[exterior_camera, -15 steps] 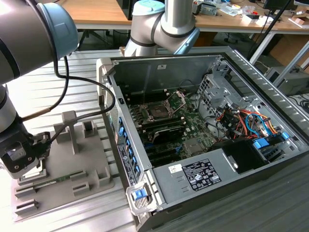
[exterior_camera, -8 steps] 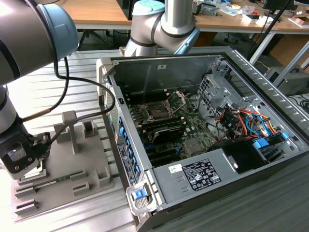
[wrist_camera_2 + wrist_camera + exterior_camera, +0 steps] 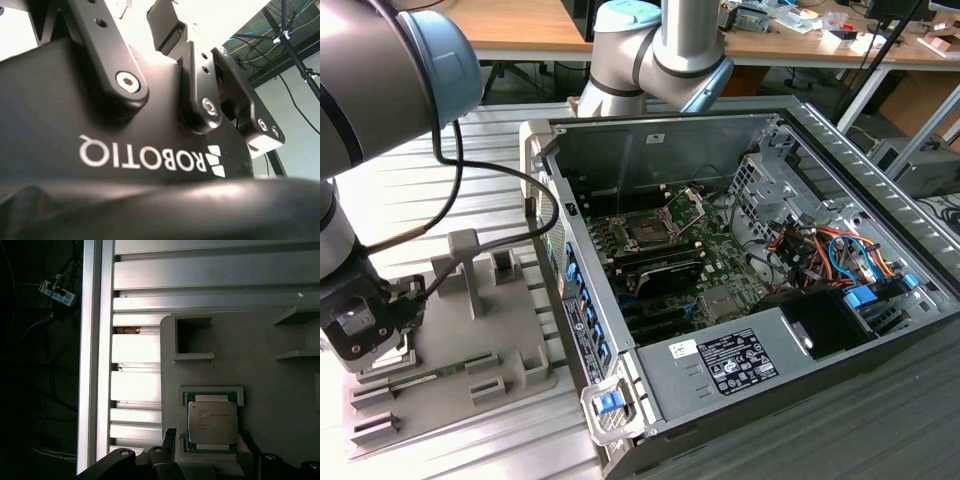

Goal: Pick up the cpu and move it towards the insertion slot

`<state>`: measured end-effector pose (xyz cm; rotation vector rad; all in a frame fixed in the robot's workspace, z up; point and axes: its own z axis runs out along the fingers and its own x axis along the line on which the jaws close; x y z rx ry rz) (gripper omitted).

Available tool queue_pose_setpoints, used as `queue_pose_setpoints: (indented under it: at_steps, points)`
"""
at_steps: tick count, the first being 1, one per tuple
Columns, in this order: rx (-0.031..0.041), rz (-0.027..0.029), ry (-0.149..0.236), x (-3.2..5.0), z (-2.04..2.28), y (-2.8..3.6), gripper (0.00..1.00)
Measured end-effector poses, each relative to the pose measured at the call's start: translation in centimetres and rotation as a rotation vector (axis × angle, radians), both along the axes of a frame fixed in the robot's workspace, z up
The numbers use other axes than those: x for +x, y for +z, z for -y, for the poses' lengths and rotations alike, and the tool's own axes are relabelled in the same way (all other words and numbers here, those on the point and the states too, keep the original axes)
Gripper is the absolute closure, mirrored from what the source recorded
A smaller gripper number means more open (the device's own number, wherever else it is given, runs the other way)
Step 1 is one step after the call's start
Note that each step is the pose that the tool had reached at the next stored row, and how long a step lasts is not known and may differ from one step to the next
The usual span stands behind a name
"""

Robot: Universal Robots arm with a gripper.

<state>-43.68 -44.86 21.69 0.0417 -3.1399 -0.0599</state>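
Note:
I need to pick up the cpu next with my gripper by its open side edges between the nest's sides, because the nest's raised sides hug two ends of the cpu [image 3: 211,422].
The cpu [image 3: 211,422], a flat square chip with a pale silvery top, lies in a shallow nest of the grey fixture plate [image 3: 260,370]. My gripper [image 3: 207,436] is open, with one black fingertip [image 3: 170,435] on each side of the chip and a small gap to its edges. In the exterior view the gripper [image 3: 368,328] hangs low over the fixture plate [image 3: 450,345] at the exterior view's left. The insertion slot [image 3: 646,231] sits on the motherboard inside the open computer case, its metal retaining plate [image 3: 692,203] hinged up.
The open computer case [image 3: 650,385] lies on its side at the exterior view's right, with a wall between the fixture plate and the motherboard. Upright grey blocks [image 3: 465,262] stand on the plate. An empty square pocket [image 3: 192,340] lies beside the chip's nest. The ribbed aluminium table [image 3: 135,385] ends at a rail.

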Motion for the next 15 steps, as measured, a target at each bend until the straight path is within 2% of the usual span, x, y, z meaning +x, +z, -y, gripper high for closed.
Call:
queue_pose_setpoints:
  at_steps: [8,13,15]
  points:
    - [-0.0044,-0.0002,0.015,0.07,0.00,-0.28,0.40]
    - [-0.0063,-0.0001,0.071,0.08,0.01,-0.32,0.40]
    - [-0.0062,0.0001,0.072,0.09,0.00,-0.34,0.40]
